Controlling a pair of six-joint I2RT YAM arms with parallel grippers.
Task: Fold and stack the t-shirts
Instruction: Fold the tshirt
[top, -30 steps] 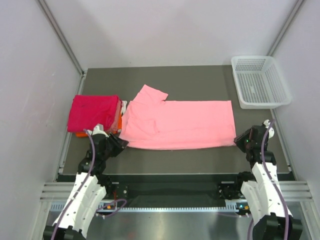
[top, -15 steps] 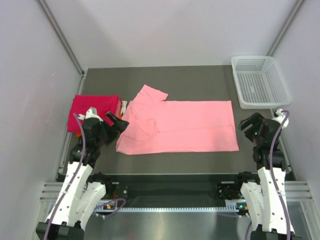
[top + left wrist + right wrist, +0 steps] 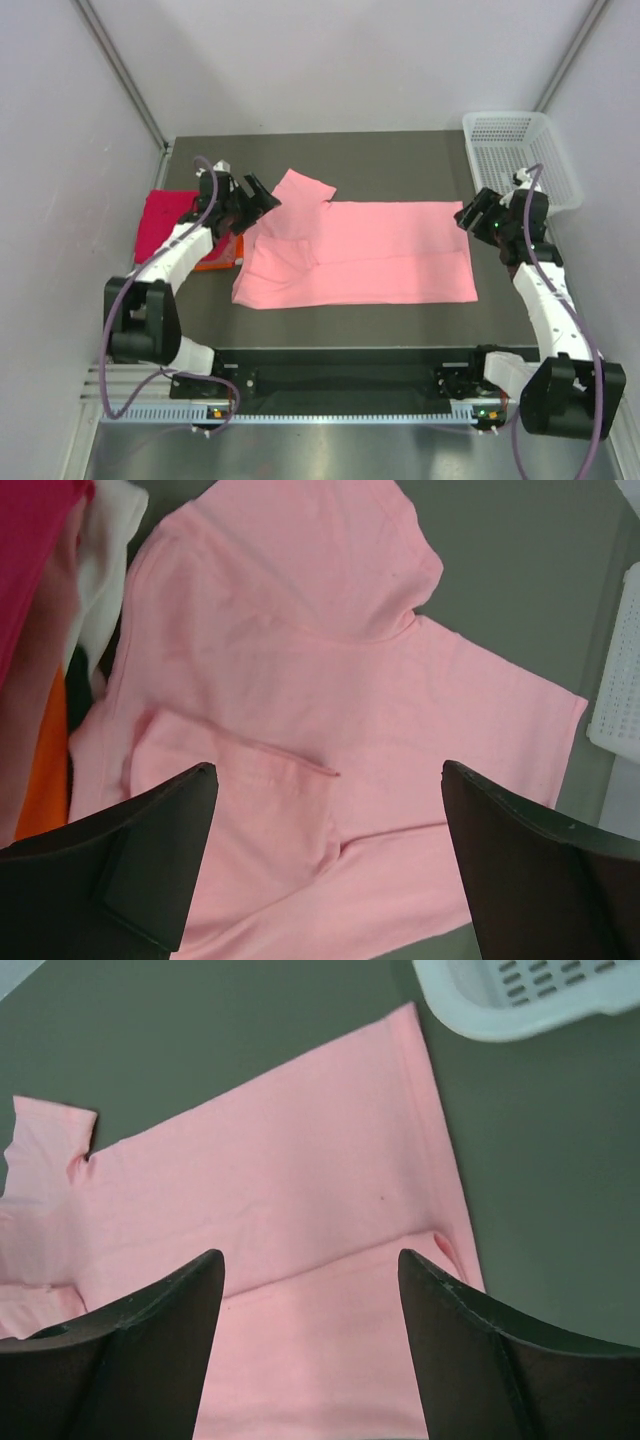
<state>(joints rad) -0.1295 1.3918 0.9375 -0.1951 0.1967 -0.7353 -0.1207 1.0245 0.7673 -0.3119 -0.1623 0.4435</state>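
Note:
The left gripper grabs the pink t-shirt's sleeve next, by the sleeve's outer corner sticking out at the back, to fold the sleeve inward.
A salmon-pink t-shirt [image 3: 360, 255] lies partly folded lengthwise on the dark table, one sleeve [image 3: 303, 188] sticking out at the back left. To its left sits a folded magenta-red t-shirt [image 3: 160, 215] on top of an orange one [image 3: 215, 262]. My left gripper [image 3: 262, 197] hovers open above the pink shirt's left end, beside the sleeve, holding nothing; in the left wrist view the pink t-shirt [image 3: 300, 660] fills the gap between the fingers. My right gripper [image 3: 470, 215] hangs open over the shirt's back right corner; its view shows the pink t-shirt [image 3: 300, 1210] below, untouched.
A white mesh basket [image 3: 520, 160] stands at the back right corner, its rim [image 3: 520, 1000] just beyond the right gripper. Grey walls close in both sides. A white cloth piece [image 3: 105, 570] shows between the folded stack and the pink shirt.
Both grippers let go of the pink shirt's near edge, opened, and moved away from the front toward the back of the shirt. The near edge now lies flat, folded over.

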